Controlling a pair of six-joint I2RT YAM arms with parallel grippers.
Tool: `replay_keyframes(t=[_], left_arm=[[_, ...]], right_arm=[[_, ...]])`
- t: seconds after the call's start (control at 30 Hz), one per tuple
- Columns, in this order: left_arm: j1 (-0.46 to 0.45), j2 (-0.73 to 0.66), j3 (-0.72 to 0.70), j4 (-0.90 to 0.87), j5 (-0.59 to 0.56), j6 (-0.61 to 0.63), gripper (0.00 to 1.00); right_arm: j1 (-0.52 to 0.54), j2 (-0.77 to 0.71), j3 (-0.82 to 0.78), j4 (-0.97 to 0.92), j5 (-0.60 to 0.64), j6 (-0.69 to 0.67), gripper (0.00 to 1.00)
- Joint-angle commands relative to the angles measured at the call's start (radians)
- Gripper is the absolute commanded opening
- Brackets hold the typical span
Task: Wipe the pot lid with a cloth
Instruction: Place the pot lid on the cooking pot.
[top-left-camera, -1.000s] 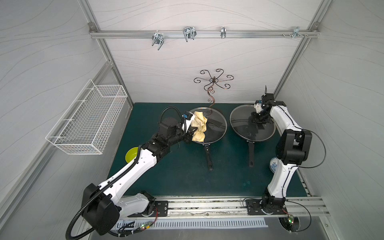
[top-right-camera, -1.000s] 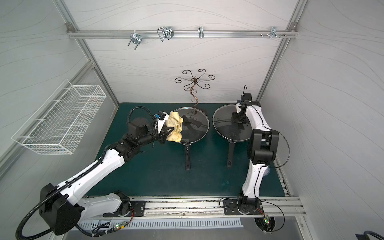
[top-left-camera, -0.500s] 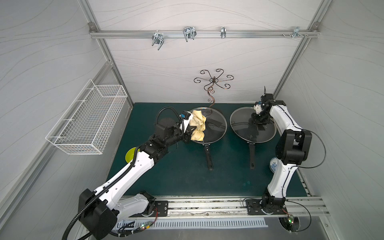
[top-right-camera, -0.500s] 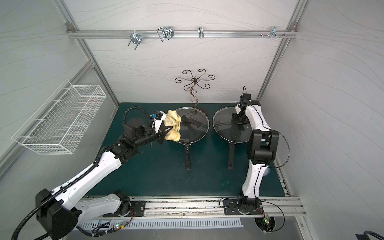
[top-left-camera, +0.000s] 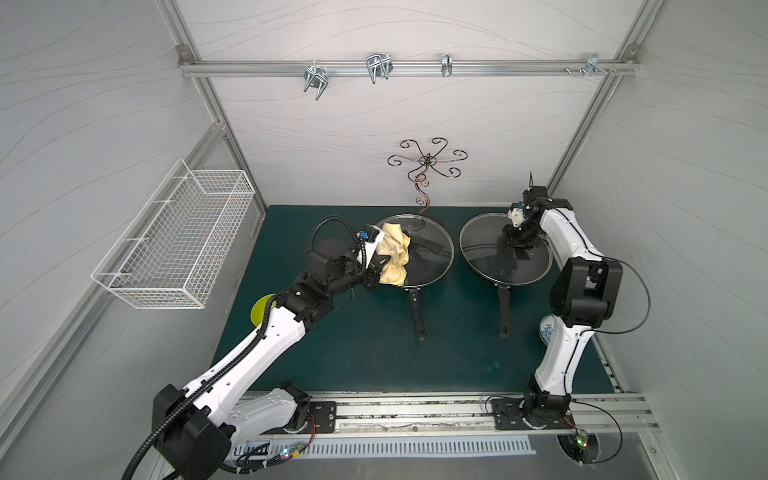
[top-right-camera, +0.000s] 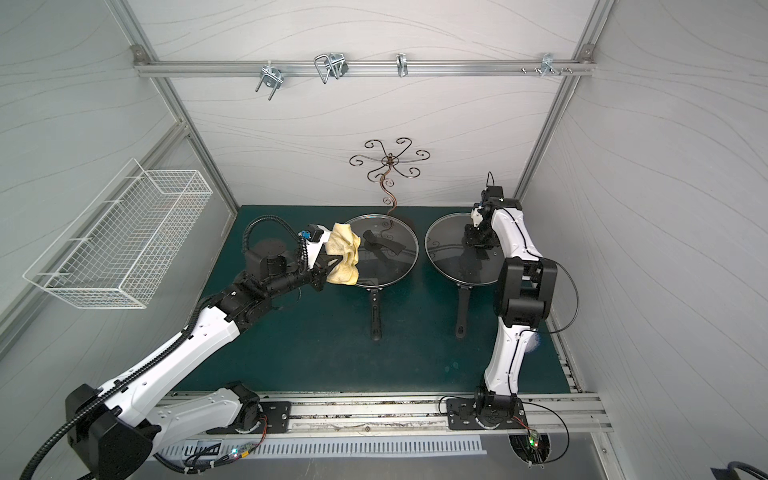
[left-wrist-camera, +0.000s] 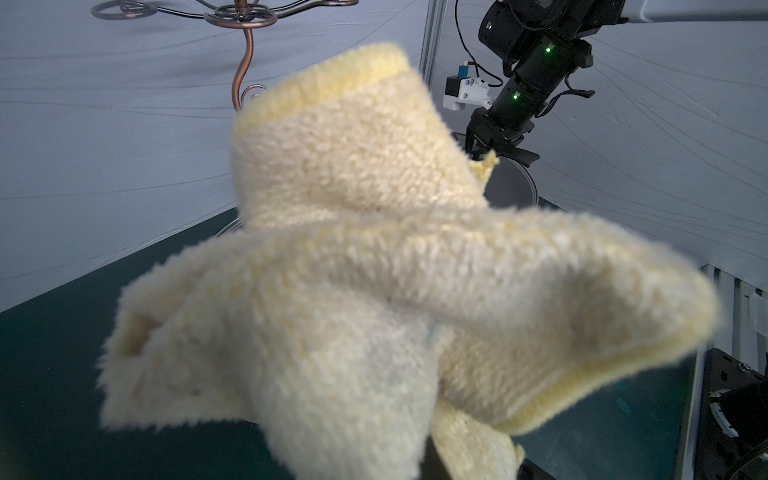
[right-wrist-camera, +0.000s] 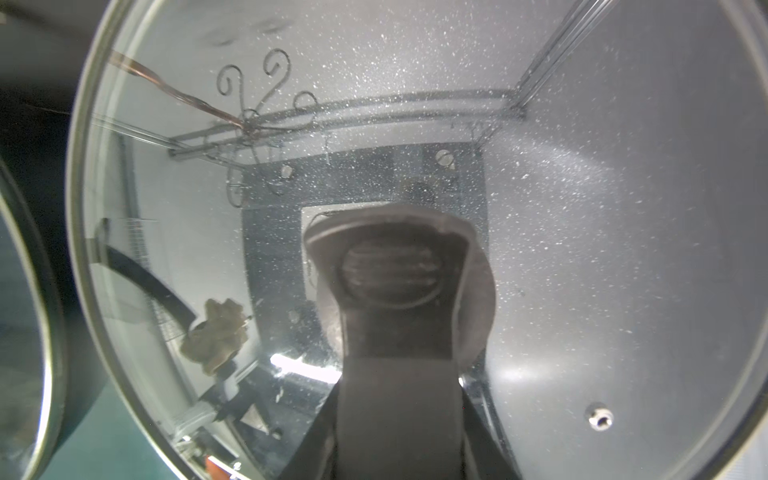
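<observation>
The glass lid's rim sits flush along its pan's rim, and the lid would stay seated if I opened now. My right gripper will open.
The pale yellow fuzzy cloth (top-left-camera: 392, 253) (top-right-camera: 343, 257) is bunched in my left gripper (top-left-camera: 384, 261) (top-right-camera: 334, 262), which is shut on it. It hangs over the left rim of the left glass lid (top-left-camera: 428, 266); whether it touches the glass I cannot tell. In the left wrist view the cloth (left-wrist-camera: 374, 270) hides the jaws. My right gripper (top-left-camera: 513, 239) (top-right-camera: 473, 239) is shut on the black handle (right-wrist-camera: 395, 332) of the right glass lid (top-left-camera: 486, 253) (right-wrist-camera: 582, 208), which sits over its pan.
Both pans point their black handles (top-left-camera: 417, 316) (top-left-camera: 504, 311) toward the front. A copper hook stand (top-left-camera: 424, 174) rises behind the left pan. A lime-green bowl (top-left-camera: 259, 316) sits half hidden under my left arm. A white wire basket (top-left-camera: 178, 245) hangs on the left wall.
My left arm has drawn back slightly, shifting the cloth a little to the left along the left lid's rim. The right arm has stayed on its lid handle.
</observation>
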Motion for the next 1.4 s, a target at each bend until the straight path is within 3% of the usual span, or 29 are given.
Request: replay_keyframes(t=[0.0,0.13,0.23,0.33,0.4,0.7,0.87,1.07,1.23,1.37], left_arm=[[0.006,-0.028,-0.003,0.027,-0.013,0.004,0.00],[0.006,-0.036,-0.010,0.025,-0.015,-0.002,0.00],[0.006,-0.043,-0.014,0.020,-0.015,-0.004,0.00],[0.006,-0.053,-0.026,0.024,-0.024,-0.008,0.00],[0.006,-0.061,-0.032,0.023,-0.030,-0.005,0.00],[0.019,-0.125,-0.094,0.016,-0.072,-0.015,0.00],[0.036,-0.181,-0.158,0.016,-0.099,-0.033,0.00],[0.065,-0.256,-0.225,-0.004,-0.122,-0.052,0.00],[0.078,-0.285,-0.261,-0.011,-0.122,-0.056,0.00],[0.084,-0.270,-0.270,0.006,-0.117,-0.053,0.00]], right_arm=[[-0.005,0.002,-0.006,-0.079,-0.107,0.029,0.06],[-0.004,-0.021,-0.027,-0.080,-0.064,0.022,0.07],[-0.003,-0.032,-0.024,-0.101,-0.060,0.013,0.15],[-0.004,-0.059,-0.044,-0.067,-0.041,0.016,0.32],[-0.005,-0.071,-0.041,-0.059,-0.027,0.006,0.52],[0.030,-0.215,-0.092,0.019,0.003,-0.028,0.79],[0.119,-0.326,-0.175,0.128,-0.034,-0.072,0.84],[0.322,-0.376,-0.198,0.206,-0.054,-0.110,0.86],[0.492,-0.328,-0.167,0.253,-0.135,-0.199,0.87],[0.562,-0.217,-0.077,0.221,-0.170,-0.265,0.88]])
